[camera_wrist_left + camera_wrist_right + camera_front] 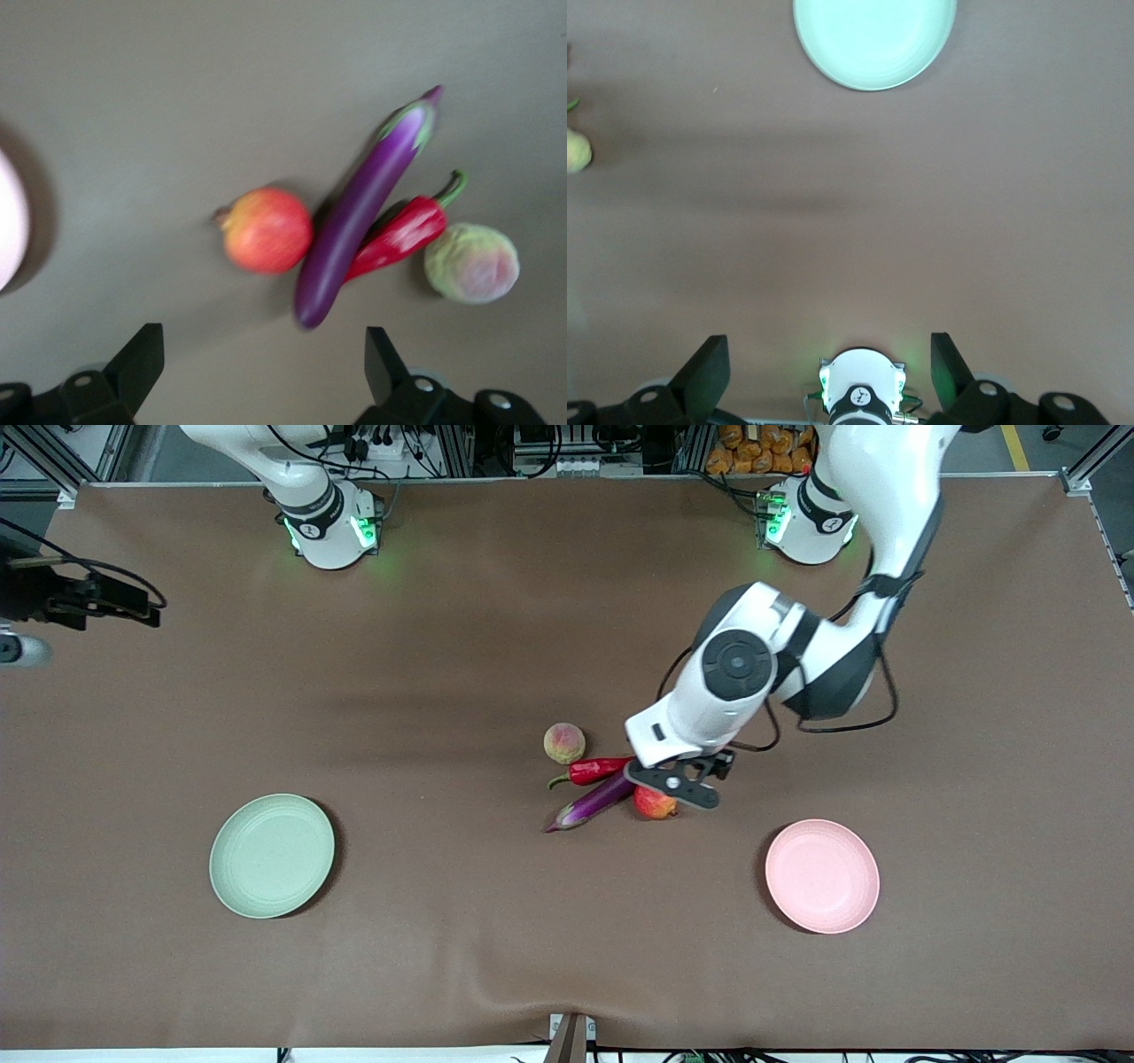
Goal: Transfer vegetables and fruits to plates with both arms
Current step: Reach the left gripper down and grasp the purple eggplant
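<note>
My left gripper is going to grab the purple eggplant next by its blunt end [314, 297], across from the green cap. Then it can move the eggplant onto the pink plate [7, 220].
Four items lie bunched mid-table: a fuzzy peach [564, 743], a red chili [598, 770], a purple eggplant [589, 804] and a round red fruit [654, 804] touching the eggplant. My left gripper [678, 784] hangs over the red fruit and the eggplant's blunt end. It is open and empty [264, 363], with the red fruit [266, 230] and eggplant [359, 208] below it. The pink plate [822, 876] lies toward the left arm's end, the green plate [272, 856] toward the right arm's end. My right gripper [830, 367] waits open, high over its own base [859, 394].
A black device [62, 598] on cables juts in at the right arm's end of the table. A small bracket [571, 1036] sits at the table edge nearest the front camera. Brown cloth [496, 921] covers the whole table.
</note>
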`<state>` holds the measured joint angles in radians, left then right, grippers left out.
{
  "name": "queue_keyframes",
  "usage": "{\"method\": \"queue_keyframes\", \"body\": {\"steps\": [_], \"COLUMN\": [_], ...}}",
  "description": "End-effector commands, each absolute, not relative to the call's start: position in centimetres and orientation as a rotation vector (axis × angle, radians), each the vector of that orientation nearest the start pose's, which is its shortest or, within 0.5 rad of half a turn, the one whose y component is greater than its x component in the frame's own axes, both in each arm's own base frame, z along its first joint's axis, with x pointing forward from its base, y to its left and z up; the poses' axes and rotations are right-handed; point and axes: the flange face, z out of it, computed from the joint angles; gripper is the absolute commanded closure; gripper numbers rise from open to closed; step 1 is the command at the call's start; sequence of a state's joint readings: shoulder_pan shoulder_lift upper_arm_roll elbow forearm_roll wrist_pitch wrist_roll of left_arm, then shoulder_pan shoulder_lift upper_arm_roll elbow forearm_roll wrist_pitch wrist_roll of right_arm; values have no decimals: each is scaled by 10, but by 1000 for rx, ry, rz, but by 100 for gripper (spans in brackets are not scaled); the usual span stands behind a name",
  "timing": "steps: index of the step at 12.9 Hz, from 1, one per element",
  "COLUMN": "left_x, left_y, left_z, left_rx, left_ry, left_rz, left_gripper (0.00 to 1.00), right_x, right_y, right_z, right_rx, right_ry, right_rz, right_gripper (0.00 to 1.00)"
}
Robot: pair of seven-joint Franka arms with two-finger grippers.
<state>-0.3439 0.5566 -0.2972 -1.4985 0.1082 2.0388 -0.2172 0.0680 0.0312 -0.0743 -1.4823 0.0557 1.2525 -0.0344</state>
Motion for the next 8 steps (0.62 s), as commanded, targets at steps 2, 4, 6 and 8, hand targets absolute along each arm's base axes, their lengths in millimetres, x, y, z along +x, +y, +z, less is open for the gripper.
{"method": "queue_keyframes", "body": {"steps": [2, 4, 6, 8], "left_x": [584, 593, 595, 594], "left_y": [-417, -414, -415, -419], "left_z": [328, 310, 296, 280], "left_rx": [-3101, -3082, -3078, -3056], "left_ry": [819, 950, 995, 1071], "left_rz": [-29, -72, -86, -80], "left_gripper": [0, 0, 0, 6], "right_x": [514, 511, 514, 525], "right_y": [25, 24, 21, 29], "right_z": [608, 603, 600, 595], "right_rx": [-3030, -3024, -3019, -3032], "right_ry": [-116, -115, -107, -100], "right_rz": [578, 621, 605, 549], "right_gripper": [0, 0, 0, 0]}}
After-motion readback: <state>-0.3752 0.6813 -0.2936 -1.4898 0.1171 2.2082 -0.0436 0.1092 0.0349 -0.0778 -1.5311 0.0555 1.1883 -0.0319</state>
